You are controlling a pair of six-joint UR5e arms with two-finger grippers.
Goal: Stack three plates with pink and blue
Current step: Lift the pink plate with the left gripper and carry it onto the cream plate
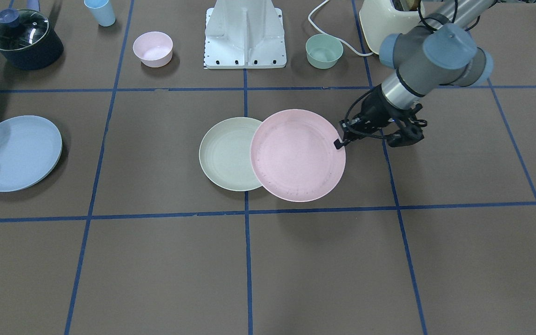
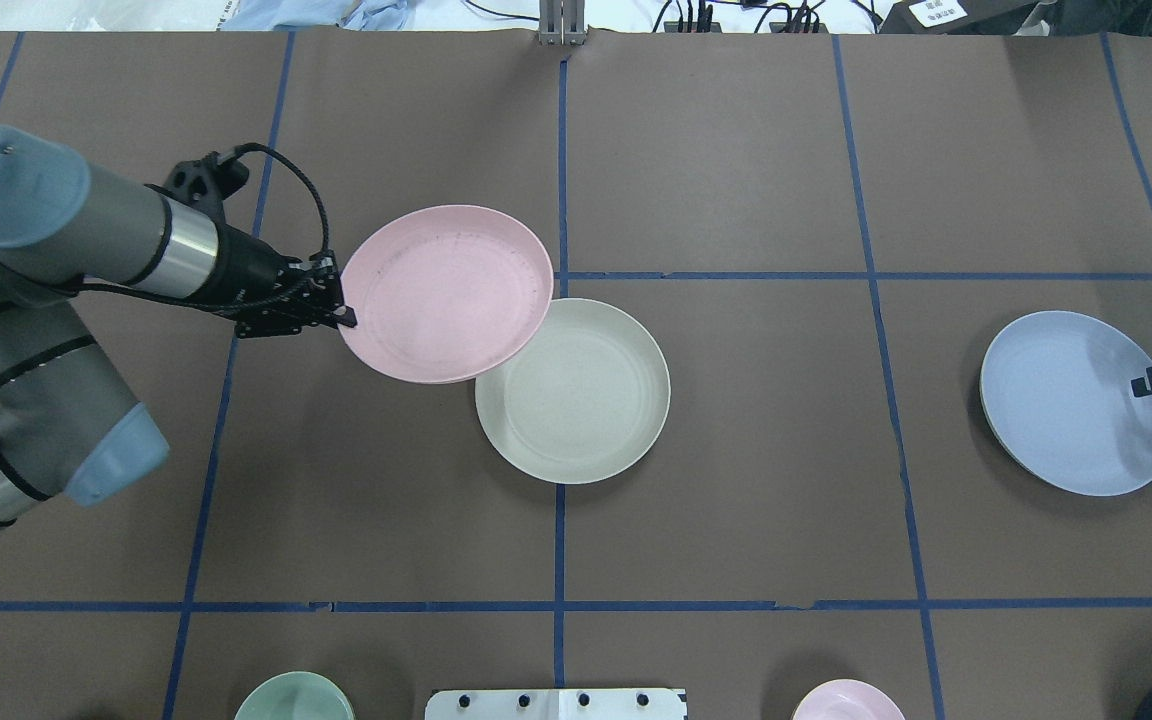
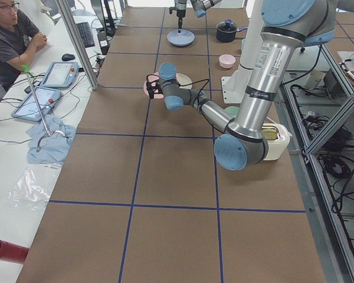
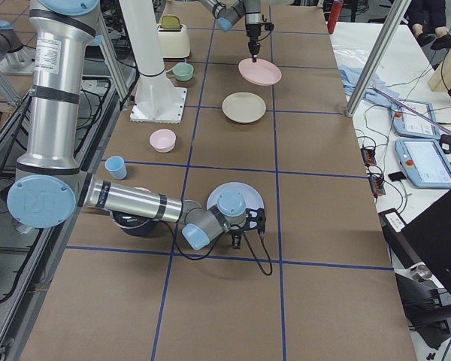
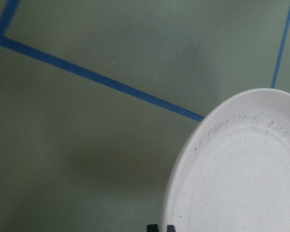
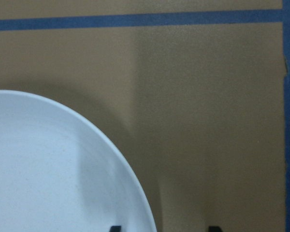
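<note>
The light blue plate [image 6: 48, 169] should be stacked with the other plates, so the robot's right gripper should grab it by its outer rim [image 6: 144, 203] next.
My left gripper [image 1: 339, 142] is shut on the rim of the pink plate [image 1: 296, 156] and holds it above the table. The plate's edge overlaps the pale cream-green plate [image 1: 224, 153], which lies flat near the table's middle. In the overhead view the left gripper [image 2: 341, 305] is at the pink plate's [image 2: 446, 295] left rim, with the cream-green plate [image 2: 581, 405] beside and below. The light blue plate [image 2: 1071, 400] is at the far right. My right gripper [image 2: 1146, 385] is at its rim. In the right wrist view its fingertips [image 6: 115, 228] stand apart, astride the blue plate's [image 6: 48, 169] edge.
By the robot's base [image 1: 245, 37] stand a small pink bowl [image 1: 152, 48], a green bowl [image 1: 324, 50], a blue cup [image 1: 100, 11], a dark pot with a glass lid [image 1: 23, 39] and a cream appliance [image 1: 389, 21] with a white cable.
</note>
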